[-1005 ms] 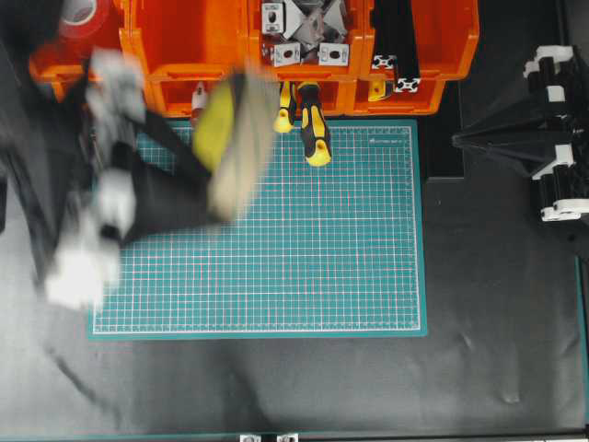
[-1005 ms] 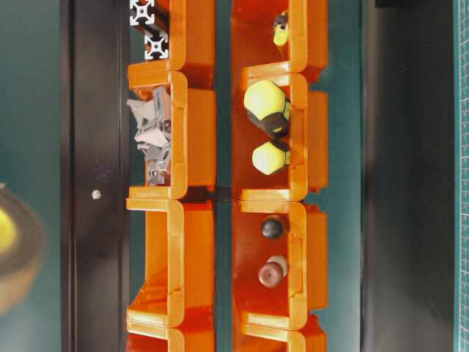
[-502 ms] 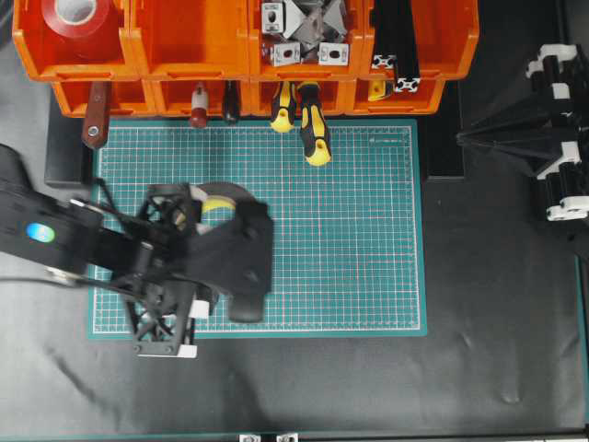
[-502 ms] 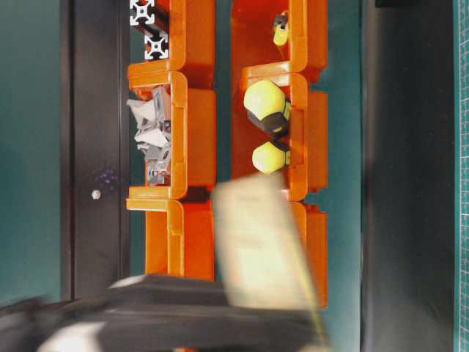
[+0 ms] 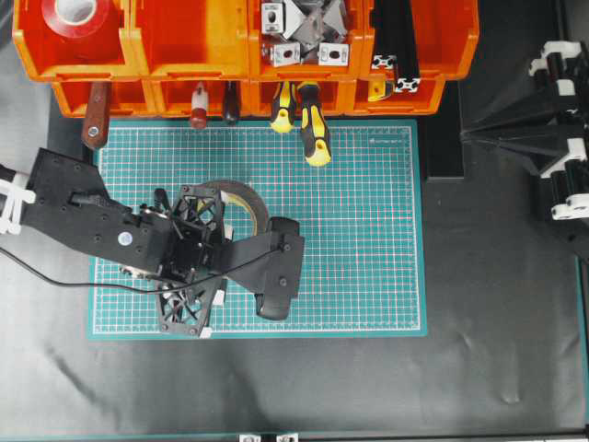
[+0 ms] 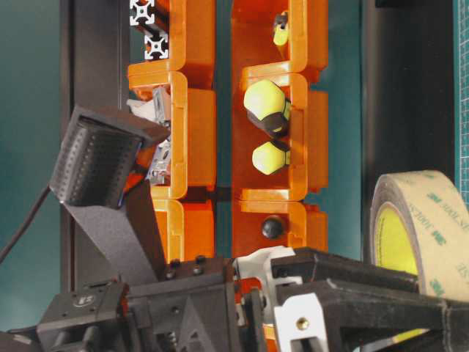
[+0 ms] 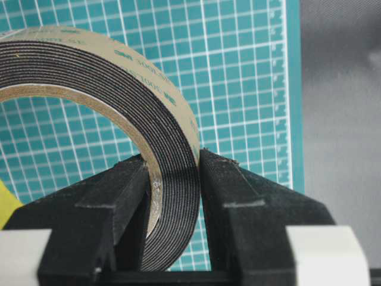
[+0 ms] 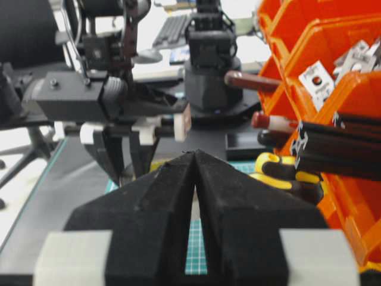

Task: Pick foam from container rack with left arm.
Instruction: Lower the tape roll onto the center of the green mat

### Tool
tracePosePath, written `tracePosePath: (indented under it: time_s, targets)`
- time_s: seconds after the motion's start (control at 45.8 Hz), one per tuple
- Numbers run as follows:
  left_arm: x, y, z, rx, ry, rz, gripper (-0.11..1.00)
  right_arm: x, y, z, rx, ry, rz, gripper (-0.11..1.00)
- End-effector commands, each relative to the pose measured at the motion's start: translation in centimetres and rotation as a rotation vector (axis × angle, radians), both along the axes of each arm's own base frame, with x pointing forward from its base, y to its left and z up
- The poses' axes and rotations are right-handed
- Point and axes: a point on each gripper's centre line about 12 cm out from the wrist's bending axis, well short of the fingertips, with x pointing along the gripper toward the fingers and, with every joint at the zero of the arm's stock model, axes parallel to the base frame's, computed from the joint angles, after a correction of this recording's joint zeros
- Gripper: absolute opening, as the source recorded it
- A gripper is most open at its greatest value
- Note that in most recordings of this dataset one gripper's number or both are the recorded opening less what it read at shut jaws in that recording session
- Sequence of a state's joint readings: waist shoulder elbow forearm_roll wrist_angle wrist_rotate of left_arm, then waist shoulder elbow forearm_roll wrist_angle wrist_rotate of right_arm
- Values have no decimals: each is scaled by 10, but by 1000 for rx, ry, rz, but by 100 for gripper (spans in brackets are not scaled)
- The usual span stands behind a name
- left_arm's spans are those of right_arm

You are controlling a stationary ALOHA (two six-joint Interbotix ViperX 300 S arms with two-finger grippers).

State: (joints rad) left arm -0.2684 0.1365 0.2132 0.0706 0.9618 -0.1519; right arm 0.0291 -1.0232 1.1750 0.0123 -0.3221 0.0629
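Observation:
The foam's lower edge rests at the green mat and the foam would lie there, so my left gripper should open.
The foam is a dark layered roll with a cream liner, held roughly flat over the green mat. My left gripper is shut on its band, one finger inside the ring and one outside. From overhead, an arc of the foam shows beyond the left arm, left of the mat's middle. At table level the foam rises at the right. The orange container rack runs along the far edge. My right gripper is shut and empty, off the mat's right side.
The rack holds a red tape roll, metal brackets and black extrusions. Yellow-black screwdrivers stick out over the mat's far edge. A brown-handled tool pokes out at the left.
The left arm has come almost straight down to the mat with the foam in its grip, then settled left of centre. The right arm has stayed still.

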Motion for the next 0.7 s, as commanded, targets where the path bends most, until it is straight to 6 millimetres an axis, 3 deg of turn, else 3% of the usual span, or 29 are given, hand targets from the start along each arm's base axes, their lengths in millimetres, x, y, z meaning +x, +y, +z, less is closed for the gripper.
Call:
tracePosePath:
  time_s: [0.0, 0.328, 0.546, 0.612, 0.677]
  targets:
    - [2, 3, 12, -6, -46, -2, 23, 2, 0, 14, 6, -38, 1, 0]
    - [2, 7, 11, 16, -46, -73, 24, 2, 0, 14, 6, -37, 1, 0]
    - [-3, 15, 7, 31, -14, -77, 82, 2, 0, 15, 6, -44, 1, 0]
    - [-6, 19, 6, 38, 13, -70, 90, 2, 0, 15, 6, -43, 1, 0]
    - [-8, 21, 6, 41, 25, -69, 91, 2, 0, 15, 6, -44, 1, 0]
